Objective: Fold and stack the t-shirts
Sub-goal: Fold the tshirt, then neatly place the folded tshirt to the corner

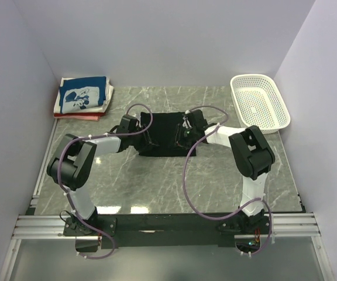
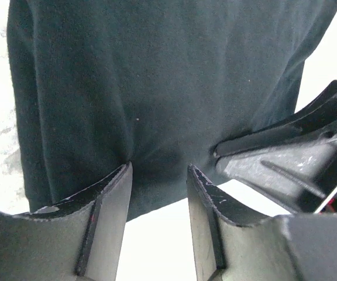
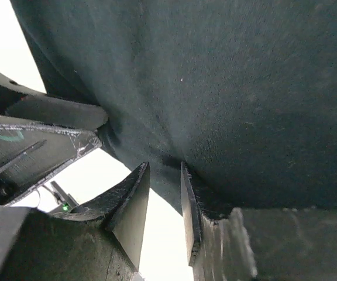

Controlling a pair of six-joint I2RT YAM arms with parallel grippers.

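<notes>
My left gripper grabs the black t-shirt (image 1: 153, 145) (image 2: 159, 182) next, to carry the folded t-shirt to the stack in the corner.
A black t-shirt (image 1: 165, 130) lies partly folded on the middle of the marble table (image 1: 157, 181). Both grippers meet over its near half. My left gripper (image 1: 149, 139) (image 2: 159, 167) stands open, its two fingertips on either side of the cloth's (image 2: 157, 88) puckered hem. Just to its right, my right gripper (image 1: 182, 136) (image 3: 164, 165) is shut on a fold of the black cloth (image 3: 233, 88), with creases running out from the pinch. A stack of folded t-shirts (image 1: 83, 96), blue with white print on top and white and red below, rests at the back left.
A white perforated basket (image 1: 260, 100) stands at the back right corner. White walls close in the table on three sides. Purple cables loop over both arms. Each wrist view shows the other gripper's fingers close beside its own.
</notes>
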